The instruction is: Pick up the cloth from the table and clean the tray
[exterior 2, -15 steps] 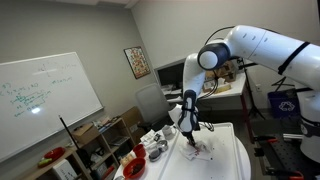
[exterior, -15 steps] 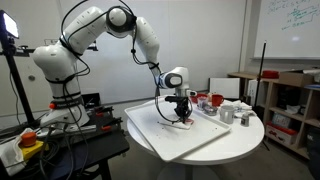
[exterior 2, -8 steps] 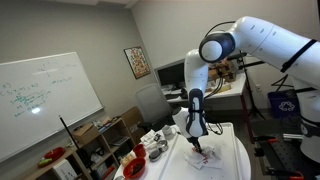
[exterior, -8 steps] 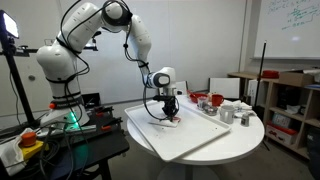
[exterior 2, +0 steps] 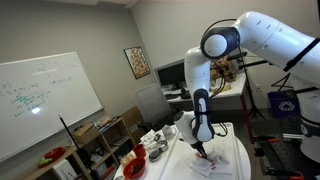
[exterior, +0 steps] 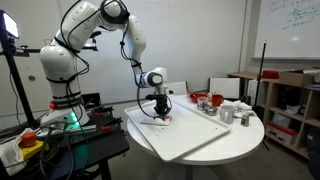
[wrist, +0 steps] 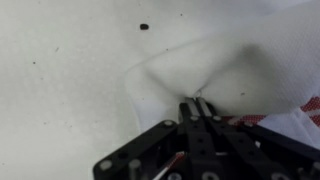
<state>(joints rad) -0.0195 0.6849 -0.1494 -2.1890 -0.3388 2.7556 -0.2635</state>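
Observation:
The cloth's edge stops short of the dark speck (wrist: 144,26), so I should wipe the cloth about 17 cm across the tray (wrist: 70,80), to my left, before I open my gripper.
The cloth (wrist: 240,65) is a small white piece of fabric, bunched up and lying on the white tray (wrist: 70,80). My gripper (wrist: 196,103) is shut on the cloth's folded edge, its fingertips pressed together. In both exterior views the gripper (exterior: 160,115) (exterior 2: 202,151) points straight down and holds the cloth (exterior: 164,119) (exterior 2: 210,165) against the tray (exterior: 190,142) (exterior 2: 236,160). It is near the tray's back edge. The tray rests on the round white table (exterior: 248,135). A small dark speck (wrist: 144,27) sits on the tray ahead of the cloth.
A red bowl (exterior: 193,96) and grey cups (exterior: 226,113) stand on the table beyond the tray. A dark bench with a green light (exterior: 75,120) is beside the robot's base. Shelving (exterior: 285,105) stands past the table. Red items (exterior 2: 135,168) lie near the tray's edge.
The gripper has dragged the cloth across the tray, leftward in an exterior view, toward the robot's base. It has stayed shut on the cloth throughout.

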